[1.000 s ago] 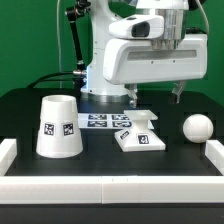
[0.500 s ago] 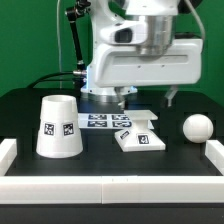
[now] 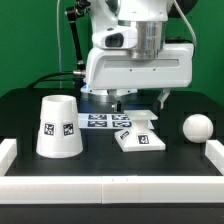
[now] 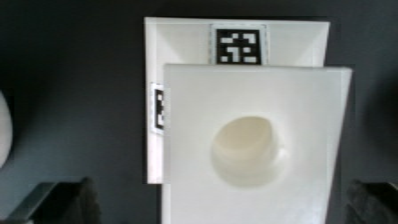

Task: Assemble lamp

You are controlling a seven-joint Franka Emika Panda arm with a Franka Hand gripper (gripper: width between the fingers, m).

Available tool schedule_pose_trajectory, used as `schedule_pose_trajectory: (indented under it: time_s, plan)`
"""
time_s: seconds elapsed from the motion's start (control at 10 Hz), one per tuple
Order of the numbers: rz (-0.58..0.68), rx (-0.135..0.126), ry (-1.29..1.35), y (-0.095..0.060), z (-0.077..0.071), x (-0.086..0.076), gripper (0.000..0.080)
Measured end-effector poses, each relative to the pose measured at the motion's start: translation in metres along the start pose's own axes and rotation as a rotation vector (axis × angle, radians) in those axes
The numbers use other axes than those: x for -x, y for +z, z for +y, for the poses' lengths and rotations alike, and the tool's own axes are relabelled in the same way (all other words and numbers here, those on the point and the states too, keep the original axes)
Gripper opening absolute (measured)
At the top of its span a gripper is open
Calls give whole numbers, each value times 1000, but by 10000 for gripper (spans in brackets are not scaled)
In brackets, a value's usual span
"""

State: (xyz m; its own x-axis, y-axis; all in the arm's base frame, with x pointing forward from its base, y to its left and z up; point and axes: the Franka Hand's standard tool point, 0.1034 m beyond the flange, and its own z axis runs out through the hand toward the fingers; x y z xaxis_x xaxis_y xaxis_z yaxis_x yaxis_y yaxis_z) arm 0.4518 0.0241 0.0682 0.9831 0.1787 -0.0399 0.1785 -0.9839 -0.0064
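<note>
I should grab the white lamp base by its top block next, and that leaves the base's tagged foot free to stand on the tabletop.
The white lamp base stands on the black table right of the middle, its short stem on top and a tag on its front. The tapered shade stands rim down at the exterior view's left. The ball bulb rests at the exterior view's right. My gripper hangs open and empty just above the base, one dark finger on each side. In the wrist view the base fills the middle, with the stem seen end-on, and the gripper straddles it.
The marker board lies flat behind the base, between it and the robot's pedestal. A low white wall borders the table's front and sides. A white curved edge shows at the wrist view's border; I cannot tell what it is.
My gripper has moved toward the exterior view's left and come lower, from near the bulb's side to above the base. The lamp parts have not moved.
</note>
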Motion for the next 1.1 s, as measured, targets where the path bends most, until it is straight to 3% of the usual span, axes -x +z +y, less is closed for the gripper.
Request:
schedule_pose_trajectory:
  time_s: [0.6, 1.1]
  plan:
    - [35, 0, -23, 13, -4, -3, 699]
    - [30, 0, -38, 12, -10, -3, 699]
